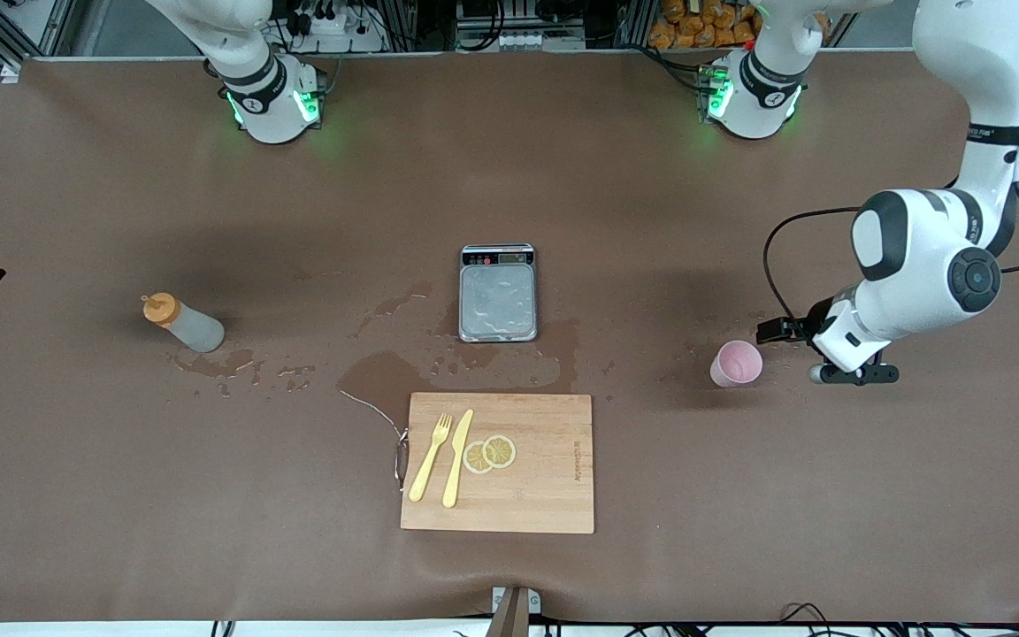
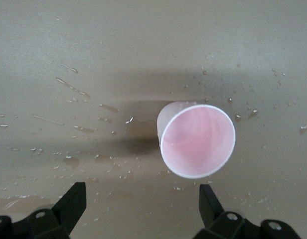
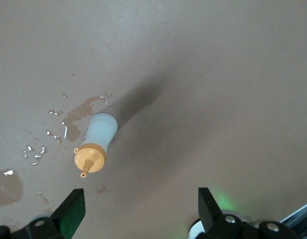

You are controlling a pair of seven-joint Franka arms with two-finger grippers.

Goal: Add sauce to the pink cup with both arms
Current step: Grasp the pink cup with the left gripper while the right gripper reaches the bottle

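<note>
My left gripper will grab the cup by its side next, with one finger inside the opening and the other outside. This lets it carry the pink cup to the scale.
The sauce bottle, greyish-white with an orange nozzle cap, stands upright on the brown table toward the right arm's end. It also shows in the right wrist view, seen from above. My right gripper is open and empty, high over the table near the bottle; its fingers show at the left edge of the front view. The pink cup stands upright and empty toward the left arm's end, and it shows in the left wrist view. My left gripper hangs open and empty just beside the cup, not touching it.
A grey scale sits mid-table. Nearer the front camera lies a wooden cutting board with a yellow fork, a knife and lemon slices. Wet spills mark the cloth between bottle and scale.
</note>
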